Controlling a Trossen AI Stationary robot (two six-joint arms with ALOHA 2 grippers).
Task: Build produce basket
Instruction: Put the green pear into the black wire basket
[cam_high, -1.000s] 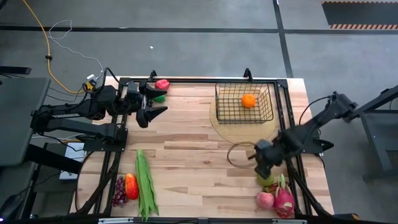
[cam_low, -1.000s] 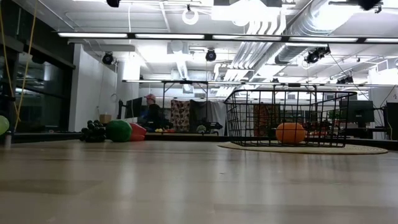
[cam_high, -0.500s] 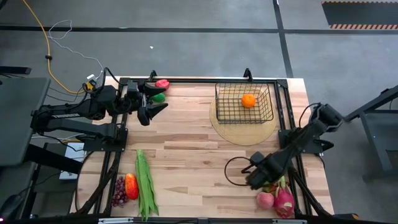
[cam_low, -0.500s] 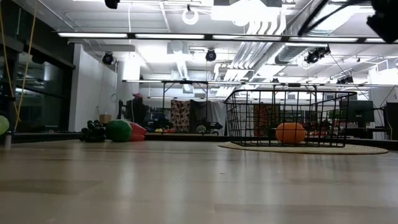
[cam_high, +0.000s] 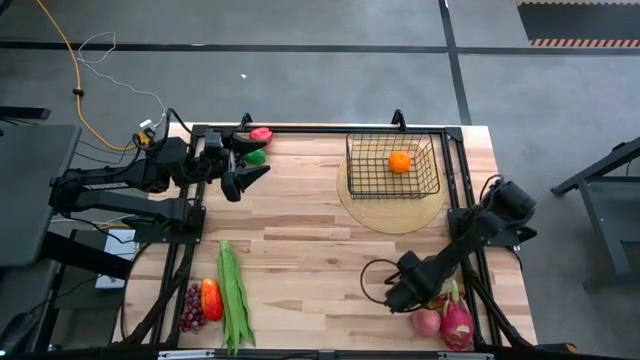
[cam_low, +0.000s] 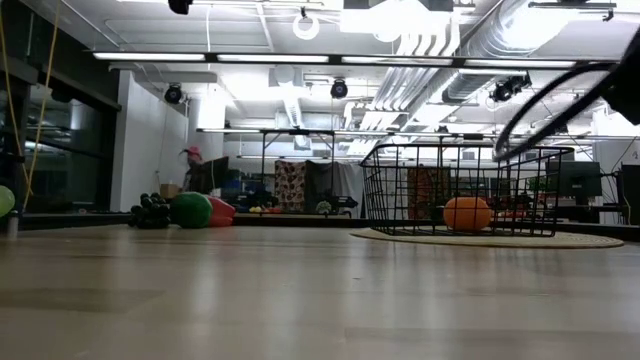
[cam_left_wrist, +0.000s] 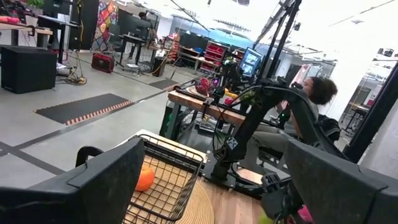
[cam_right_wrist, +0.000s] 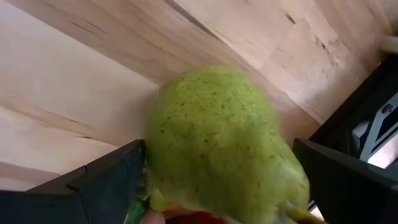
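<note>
The green pear will help fill the produce basket, so my right gripper will grab it next by its narrower stem end (cam_right_wrist: 270, 186).
The black wire basket (cam_high: 392, 165) stands on a round tan mat (cam_high: 390, 205) at the far right, with an orange inside. My right gripper (cam_high: 403, 292) is low at the near right, open. Its fingers stand on either side of a green pear (cam_right_wrist: 217, 143); no touch shows. A pinkish apple (cam_high: 427, 321) and a pink dragon fruit (cam_high: 457, 322) lie beside it. My left gripper (cam_high: 250, 182) waits open at the far left, next to a red pepper (cam_high: 261, 135) and a green pepper (cam_high: 256, 156).
Dark grapes (cam_high: 190, 306), a red-orange pepper (cam_high: 211, 298) and long green beans (cam_high: 233, 295) lie at the near left. The table's black frame rail (cam_high: 470, 250) runs close along the right arm. Bare wood lies in the table's middle (cam_high: 310, 230).
My right gripper has gone toward the table's near edge and down onto the pear, so its open fingers now stand around it. A loop of its cable has come into the low view's upper right.
</note>
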